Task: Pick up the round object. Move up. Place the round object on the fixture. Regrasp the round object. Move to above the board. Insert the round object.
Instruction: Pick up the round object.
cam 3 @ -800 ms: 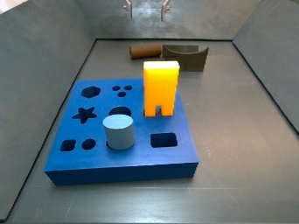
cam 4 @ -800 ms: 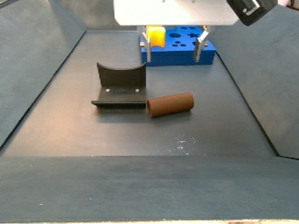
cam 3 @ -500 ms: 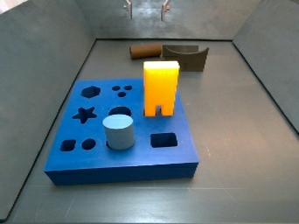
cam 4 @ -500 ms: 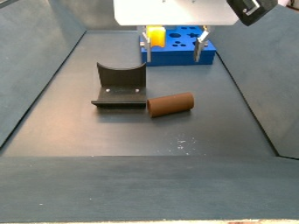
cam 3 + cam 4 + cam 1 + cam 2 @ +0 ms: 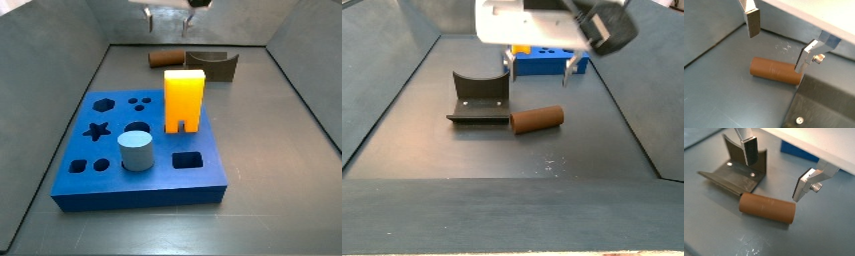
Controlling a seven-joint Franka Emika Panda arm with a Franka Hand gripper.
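Note:
My gripper is to pick up the round object next by its long curved sides, because the fixture (image 5: 214, 66) (image 5: 821, 102) stands close against one end of the object.
The round object (image 5: 536, 120) is a brown peg lying on its side on the grey floor, right beside the fixture (image 5: 478, 100); both wrist views show it too (image 5: 774, 71) (image 5: 767, 209). My gripper (image 5: 540, 68) hangs open above the peg. In both wrist views the gripper (image 5: 779, 42) (image 5: 776, 170) holds nothing, and its two fingers (image 5: 753, 22) (image 5: 804, 185) stand wide apart above the peg without touching it. The fixture (image 5: 734, 170) is a dark notched cradle with nothing in it. The blue board (image 5: 134, 150) has shaped holes.
A tall orange-yellow block (image 5: 185, 100) and a pale grey-blue cylinder (image 5: 135, 151) stand in the board. Sloping grey walls (image 5: 60, 110) enclose the floor on all sides. In a side view the peg (image 5: 167, 58) and fixture (image 5: 214, 64) lie near the back wall.
The gripper has come down a little toward the peg, and more of its body shows in both side views. Peg, fixture and board have not moved.

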